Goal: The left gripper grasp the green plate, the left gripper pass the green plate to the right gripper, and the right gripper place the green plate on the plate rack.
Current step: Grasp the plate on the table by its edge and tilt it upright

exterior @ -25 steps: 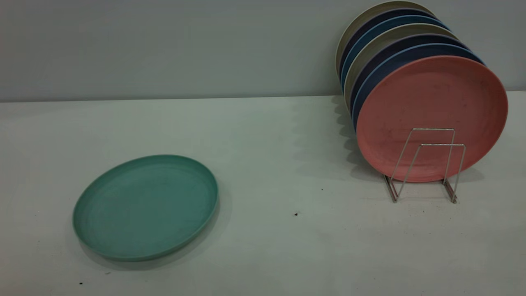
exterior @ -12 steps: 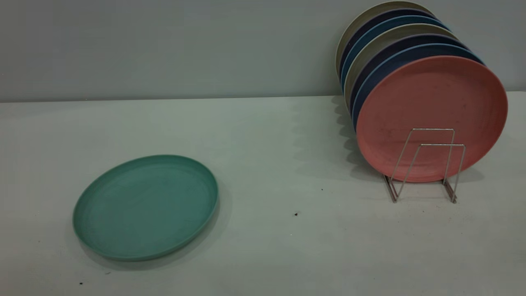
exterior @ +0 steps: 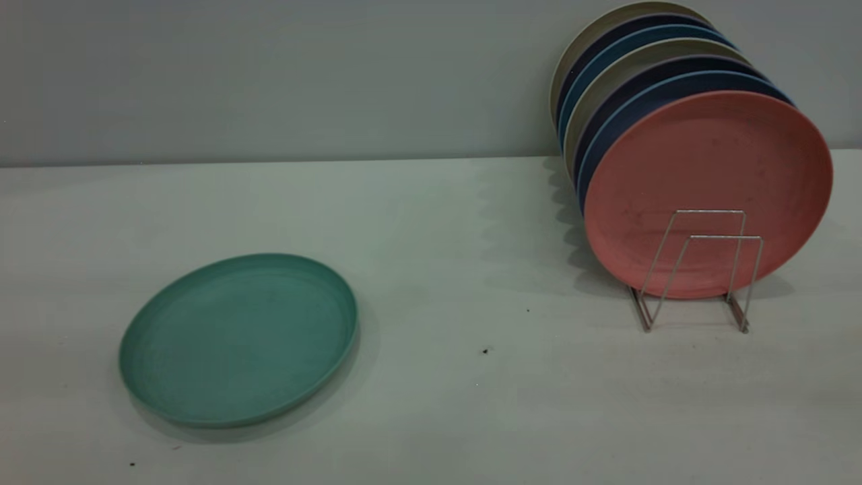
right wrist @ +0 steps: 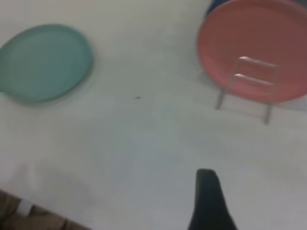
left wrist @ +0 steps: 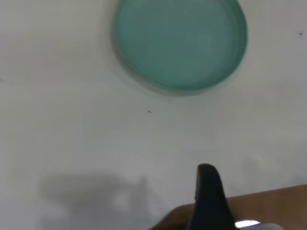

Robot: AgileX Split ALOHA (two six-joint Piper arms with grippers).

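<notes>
The green plate needs to be passed on for the plate rack (exterior: pixel 697 269), so my left gripper should grab it by its rim (exterior: pixel 126 343) next.
The green plate (exterior: pixel 238 339) lies flat on the white table (exterior: pixel 431 222) at the front left. It also shows in the left wrist view (left wrist: pixel 180 42) and the right wrist view (right wrist: pixel 44 61). The plate rack (exterior: pixel 697 269) stands at the right, with its two front wire loops bare. It also shows in the right wrist view (right wrist: pixel 247 88). Neither gripper is in the exterior view. My left gripper (left wrist: pixel 208 201) shows only as one black part, well away from the green plate. My right gripper (right wrist: pixel 208 201) shows the same way, far from the plate and the rack.
A salmon-pink plate (exterior: pixel 707 192) stands upright in the rack, with several blue and beige plates (exterior: pixel 633 74) behind it, near the grey back wall. A brown edge (left wrist: pixel 268 208) lies beside the left gripper. Small dark specks dot the table.
</notes>
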